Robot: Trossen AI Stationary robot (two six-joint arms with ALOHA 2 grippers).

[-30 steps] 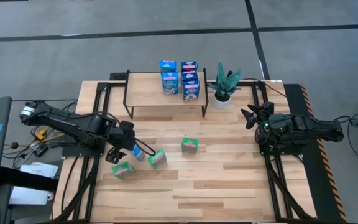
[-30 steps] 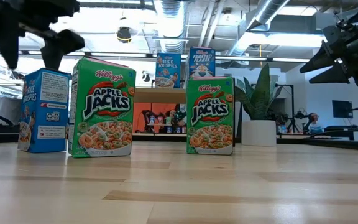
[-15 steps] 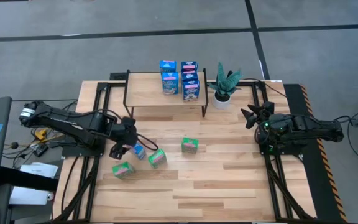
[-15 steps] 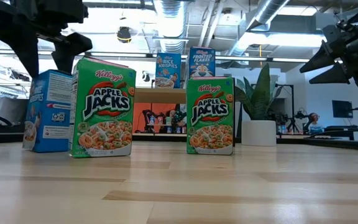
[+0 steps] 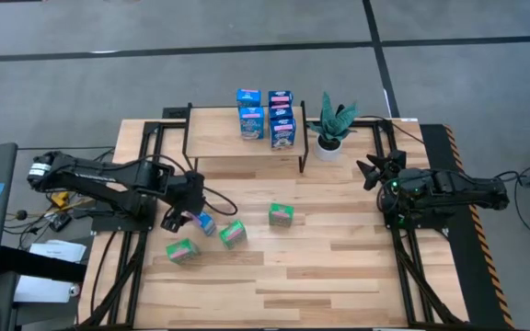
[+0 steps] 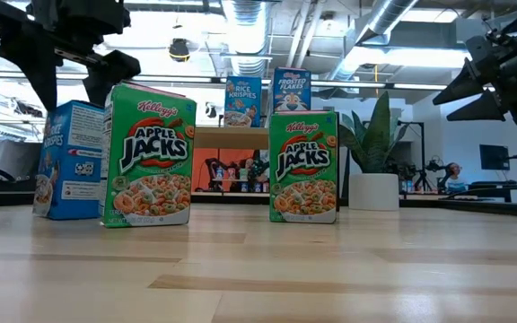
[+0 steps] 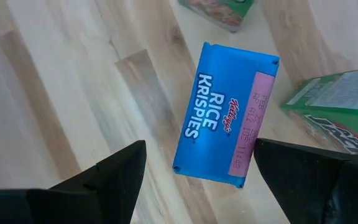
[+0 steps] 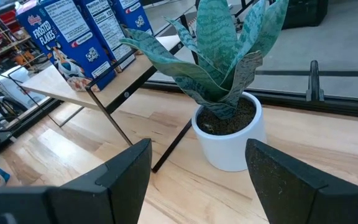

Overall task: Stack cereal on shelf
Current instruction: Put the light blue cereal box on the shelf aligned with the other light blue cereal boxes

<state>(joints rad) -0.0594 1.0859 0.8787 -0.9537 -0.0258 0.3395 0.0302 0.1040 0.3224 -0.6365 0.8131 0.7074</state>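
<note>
I should grip the Rice Krispies box and stack it on the shelf next, my left gripper still open over its top with the pink strip [image 7: 226, 115].
A blue Rice Krispies box [image 5: 205, 223] stands upright on the table, left of centre; its top shows in the left wrist view [image 7: 225, 134]. My left gripper [image 5: 180, 219] is open and points down over this box [image 6: 65, 161], with one finger on either side of its top, not touching it. Three green Apple Jacks boxes [image 5: 182, 249] [image 5: 233, 233] [image 5: 281, 215] stand nearby. Several blue boxes [image 5: 282, 129] stand on the light-wood shelf [image 5: 219, 142] at the far side. My right gripper [image 5: 371, 170] is open and empty, raised at the right, near the potted plant.
A potted green plant [image 5: 331, 124] in a white pot [image 8: 229, 134] stands right of the shelf, just ahead of my right gripper [image 8: 197, 186]. The shelf's black legs [image 8: 114, 121] stand on the table. Bare tabletop [image 5: 339, 276] lies toward the near edge.
My left gripper has moved a little toward the table's right and far edges, over the blue box, staying open. My right arm has kept still.
</note>
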